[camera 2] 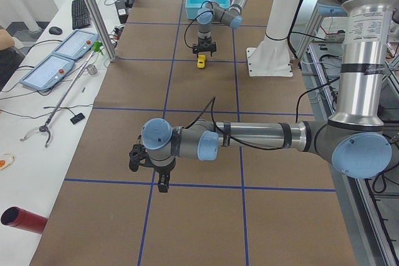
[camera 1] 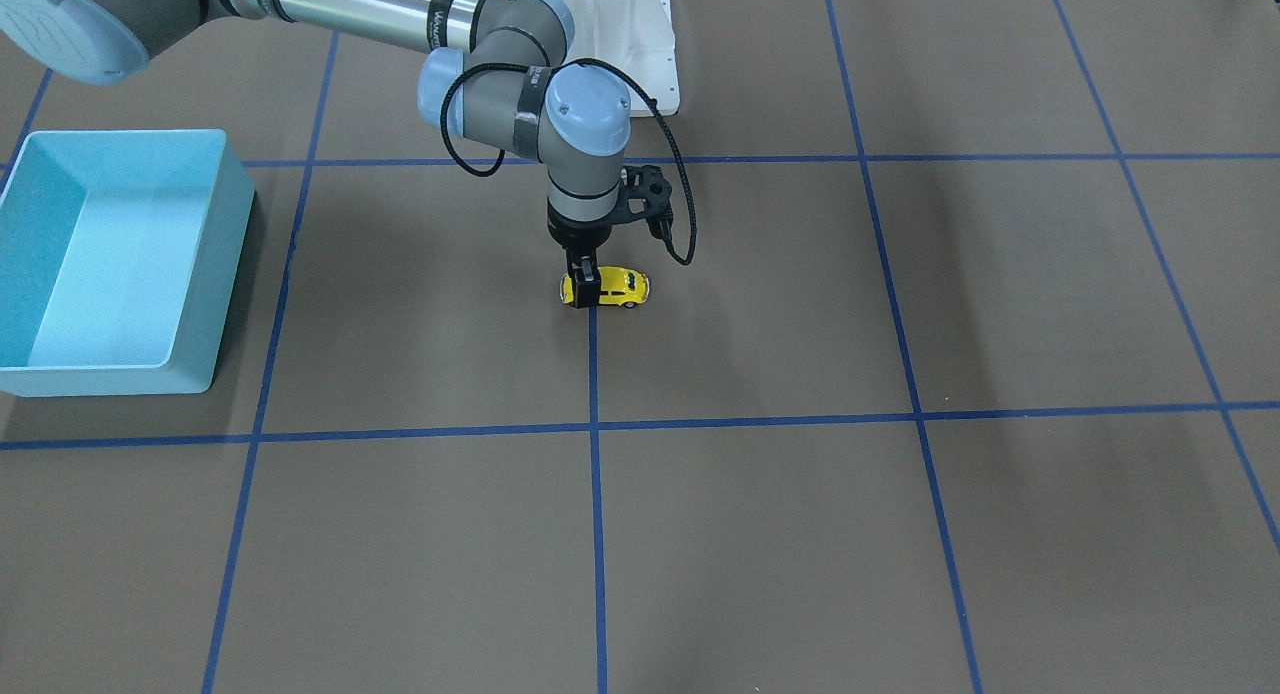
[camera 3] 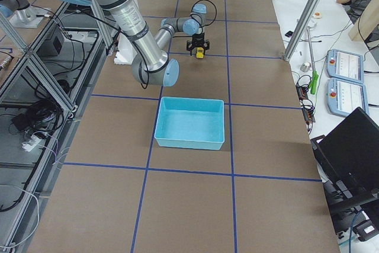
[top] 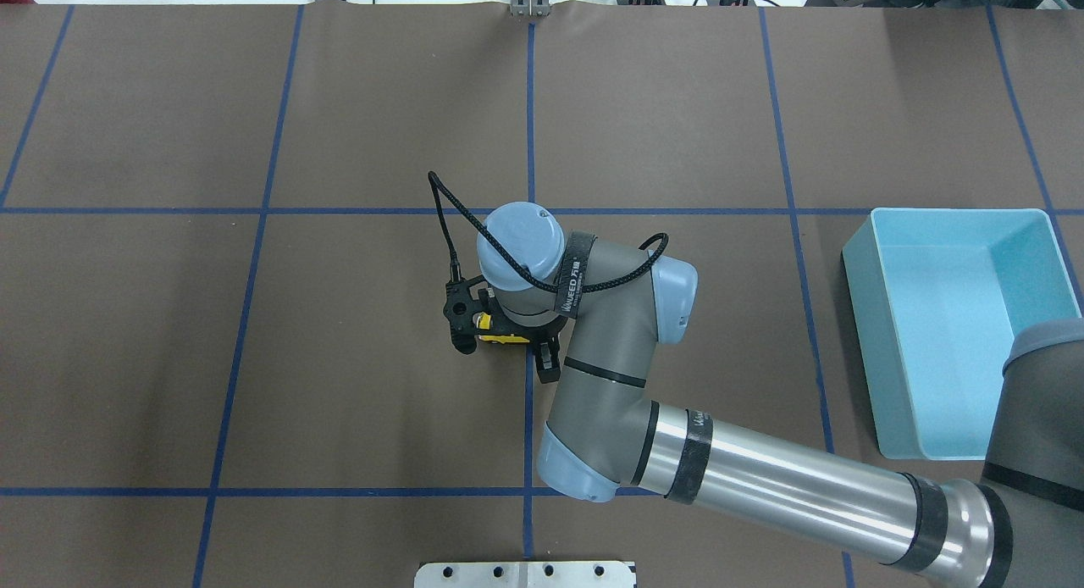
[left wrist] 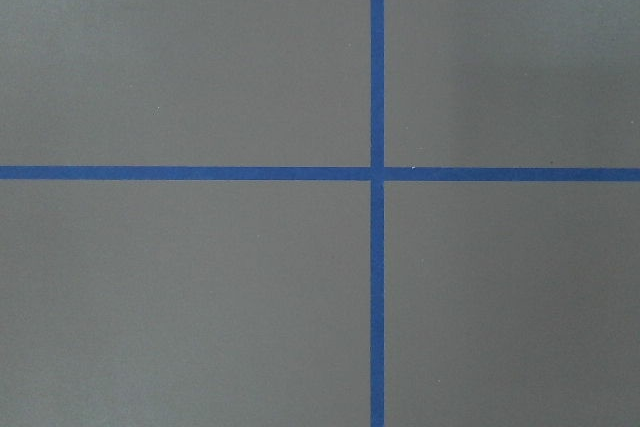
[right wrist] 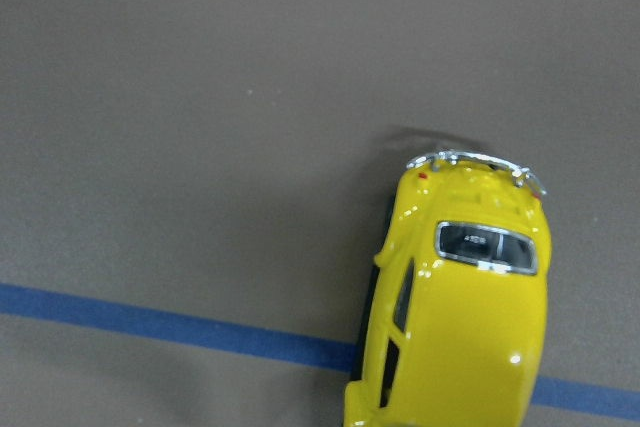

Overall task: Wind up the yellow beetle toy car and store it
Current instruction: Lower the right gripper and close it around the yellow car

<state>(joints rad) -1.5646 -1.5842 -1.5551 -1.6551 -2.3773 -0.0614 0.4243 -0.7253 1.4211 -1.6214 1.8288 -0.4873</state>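
My right gripper grabs the yellow beetle toy car by its hood end (camera 1: 567, 288) next, to store it in the light blue bin.
The yellow beetle toy car (camera 1: 625, 286) stands on its wheels on the brown table, on a blue tape line near the middle. It also shows in the overhead view (top: 500, 338) and fills the lower right of the right wrist view (right wrist: 470, 327). My right gripper (camera 1: 584, 286) points straight down over one end of the car and is open. One finger (camera 1: 584, 274) is close against the car's far side, the other finger (top: 549, 361) stands apart on the robot's side. My left gripper (camera 2: 161, 182) hangs well above bare table far from the car; I cannot tell its state. The light blue bin (camera 1: 215, 274) is empty.
The bin (top: 860, 342) sits on the robot's right side, about two grid squares from the car. The white arm mount (camera 1: 625, 34) stands just behind the car. The left wrist view shows only the table's tape cross (left wrist: 377, 172).
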